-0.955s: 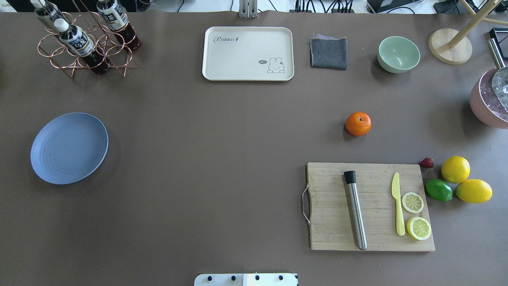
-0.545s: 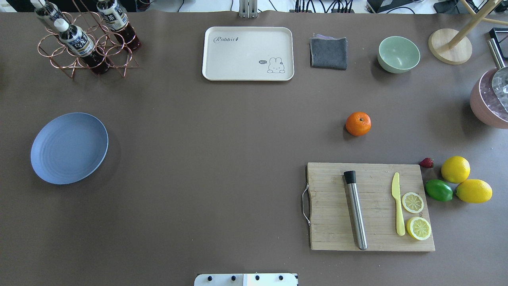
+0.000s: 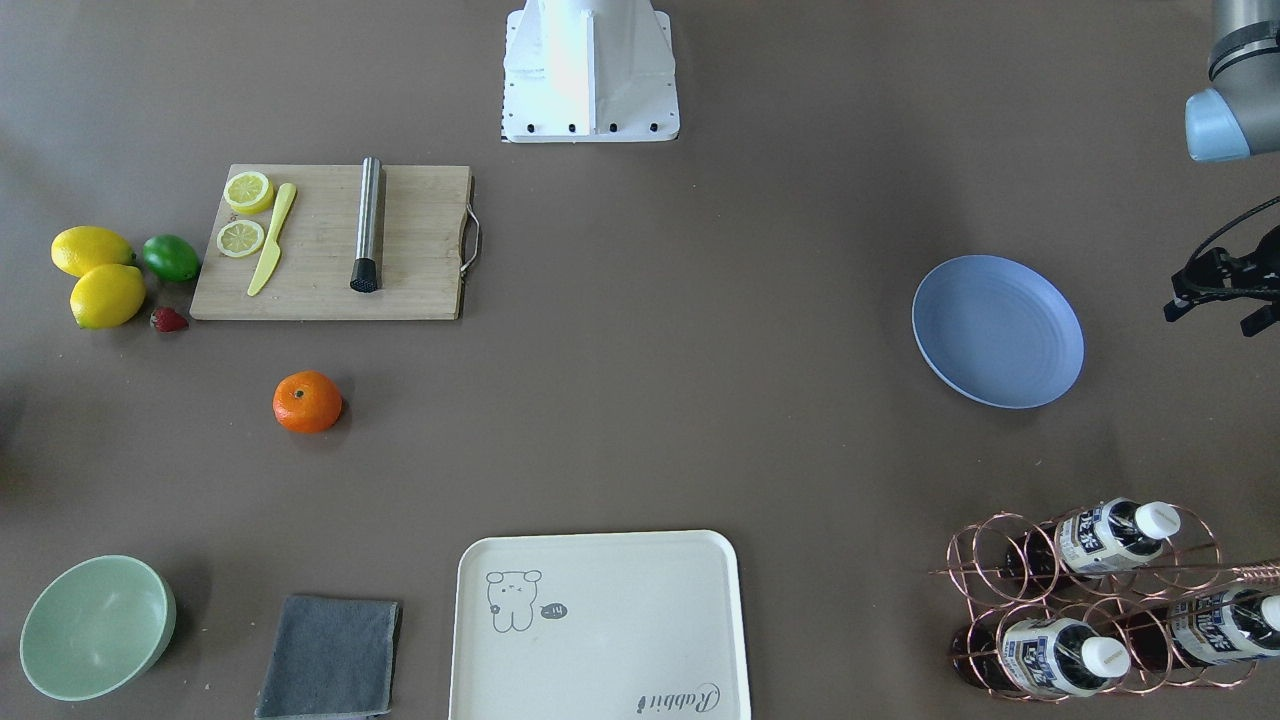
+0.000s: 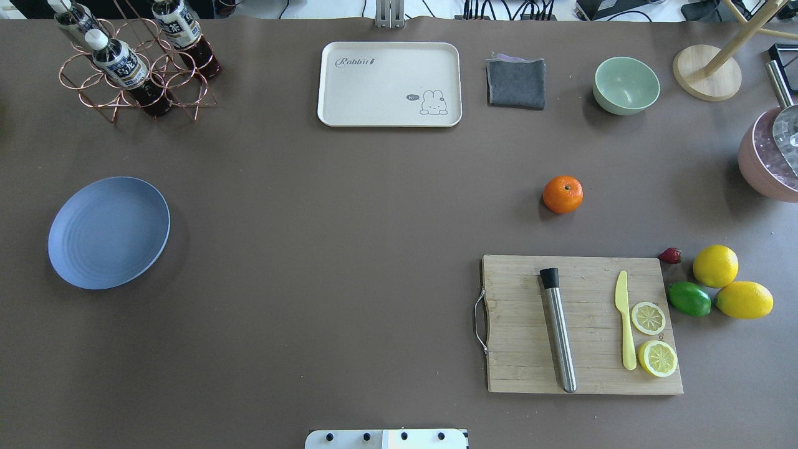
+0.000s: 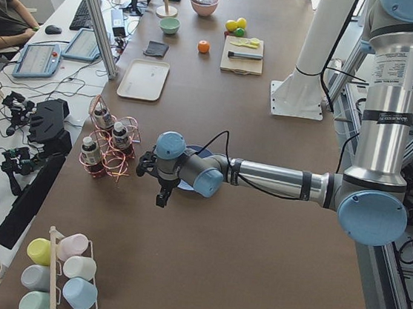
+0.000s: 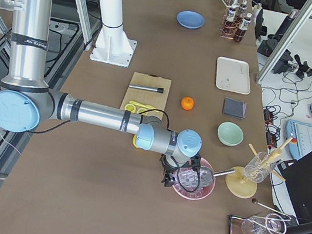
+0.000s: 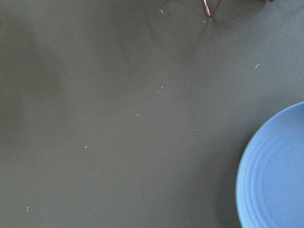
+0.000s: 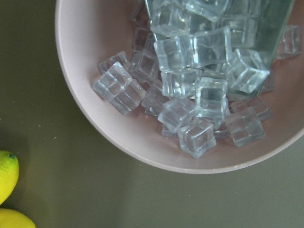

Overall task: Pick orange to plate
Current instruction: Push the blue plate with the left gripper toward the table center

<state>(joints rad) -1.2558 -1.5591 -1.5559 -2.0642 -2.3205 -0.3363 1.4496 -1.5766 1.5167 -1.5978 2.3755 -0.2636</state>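
Note:
The plate's broad round middle (image 3: 1000, 331) is far wider than the gripper's open fingers. I need to pinch the plate by its thin rim (image 3: 1068, 299) with my left gripper next.
The orange (image 4: 563, 194) lies alone on the brown table, right of centre and just beyond the cutting board (image 4: 580, 324). Far to the left rests the pale-blue plate (image 4: 109, 232), with nothing on it. My left gripper (image 3: 1210, 318) hovers just outside the plate (image 3: 997, 331), its dark fingers spread apart and holding nothing. The left wrist view shows only the plate's rim (image 7: 273, 171), bare table and the feet of the bottle rack. My right gripper (image 6: 177, 177) hangs wide open over a pink bowl of ice (image 6: 193, 181), far from the orange (image 6: 187, 103).
On the cutting board lie a steel muddler (image 4: 558, 330), a yellow knife (image 4: 624, 324) and lemon slices (image 4: 648, 318). Beside it sit two lemons (image 4: 715, 265), a lime (image 4: 689, 299) and a strawberry (image 4: 670, 255). A cream tray (image 4: 389, 84), grey cloth (image 4: 516, 82), mint bowl (image 4: 626, 85) and bottle rack (image 4: 134, 62) line the far edge.

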